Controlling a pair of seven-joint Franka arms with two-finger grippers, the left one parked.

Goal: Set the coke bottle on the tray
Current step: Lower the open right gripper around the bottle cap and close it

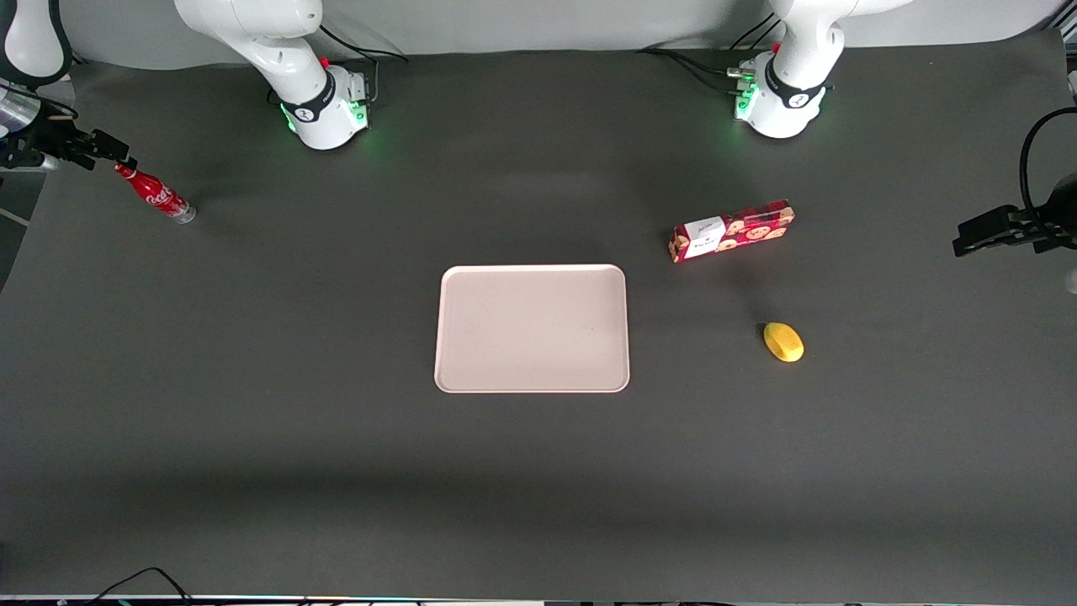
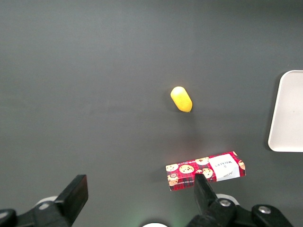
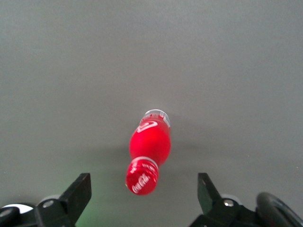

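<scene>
The right gripper takes hold of the coke bottle by its red cap (image 3: 142, 176) next. Then I set the bottle onto the tray.
The coke bottle (image 1: 156, 194), slim and red with a white script logo and a silvery base, stands on the dark table at the working arm's end, far from the tray. The right wrist view looks down on its red cap (image 3: 142, 176). My right gripper (image 1: 116, 157) (image 3: 143, 194) hovers just above the cap and is open. One finger (image 3: 79, 189) stands wide on each side of the cap, and neither touches it. The pale pinkish-white tray (image 1: 532, 328) lies flat in the middle of the table with nothing on it; one edge of this tray (image 2: 288, 113) shows in the left wrist view.
A red cookie box (image 1: 732, 231) (image 2: 206, 170) with a white label lies toward the parked arm's end, farther from the front camera than the tray. A small yellow object (image 1: 783, 342) (image 2: 181, 99) lies nearer the camera than the box. Both arm bases stand at the table's back edge.
</scene>
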